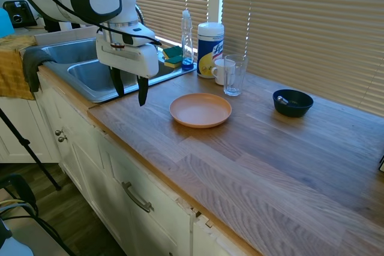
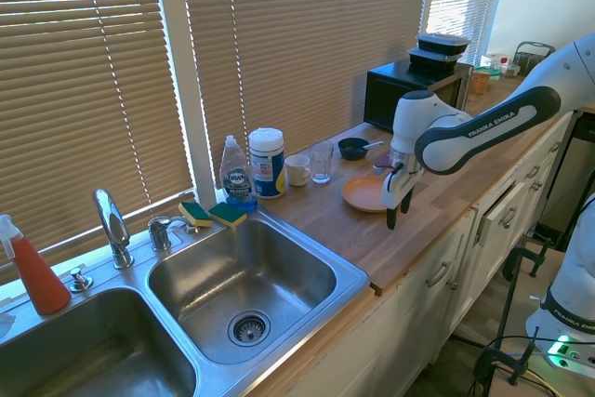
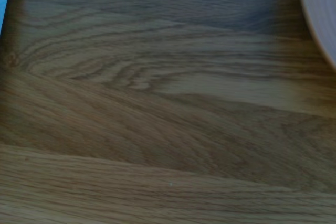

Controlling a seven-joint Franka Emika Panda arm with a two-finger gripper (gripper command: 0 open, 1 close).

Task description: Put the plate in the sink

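Note:
The plate is far wider than my open fingers, so my gripper next needs to grab it by its thin raised rim (image 1: pixel 172 110) to put it in the sink.
The peach-orange plate (image 1: pixel 200 110) (image 2: pixel 364 193) lies flat on the wooden counter, a short way from the sink's edge. My gripper (image 1: pixel 129 88) (image 2: pixel 395 206) hangs open and empty above the counter, between the plate and the near basin of the steel sink (image 1: pixel 90 76) (image 2: pixel 242 276), fingers pointing down. It touches nothing. The wrist view shows wood grain with a blurred arc of the plate's rim (image 3: pixel 320 14) at one edge.
Behind the plate stand a clear glass (image 1: pixel 234 75), a white mug (image 1: pixel 219 71), a wipes canister (image 1: pixel 210 40) and a soap bottle (image 1: pixel 188 37). Sponges (image 1: pixel 173 56) lie by the sink. A dark blue bowl (image 1: pixel 293 102) sits further along. A faucet (image 2: pixel 112 225) rises behind the basins.

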